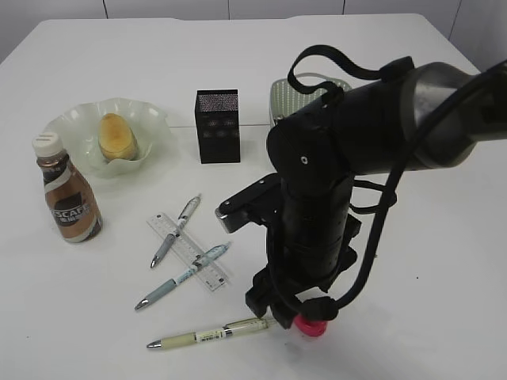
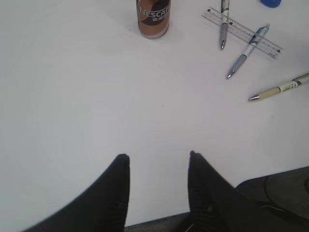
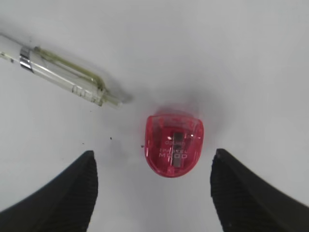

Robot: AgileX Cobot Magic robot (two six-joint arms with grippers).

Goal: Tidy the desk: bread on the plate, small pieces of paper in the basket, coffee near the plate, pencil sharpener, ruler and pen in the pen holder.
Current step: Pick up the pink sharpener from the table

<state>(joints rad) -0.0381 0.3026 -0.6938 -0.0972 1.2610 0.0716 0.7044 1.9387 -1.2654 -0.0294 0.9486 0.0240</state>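
Note:
The pencil sharpener curves round at one end, so my right gripper should grab its straight, facing sides next.
My right gripper (image 3: 154, 153) hangs open low over the desk (image 1: 412, 237), its fingers either side of a red pencil sharpener (image 3: 175, 145) without touching it. A cream pen (image 1: 210, 332) lies just left of the sharpener (image 1: 311, 326). The clear ruler (image 1: 190, 252) lies under two more pens (image 1: 176, 229). The bread (image 1: 117, 136) sits on the green plate (image 1: 154, 119), with the coffee (image 1: 70, 198) in front of it. The black pen holder (image 1: 218, 125) stands mid-desk. My left gripper (image 2: 158, 155) is open over bare desk. No small pieces of paper are in view.
The green basket (image 1: 289, 95) stands behind my right arm, mostly hidden by it. A blue object (image 2: 270, 3) shows at the top edge of the left wrist view. The desk's front edge lies just behind my left gripper.

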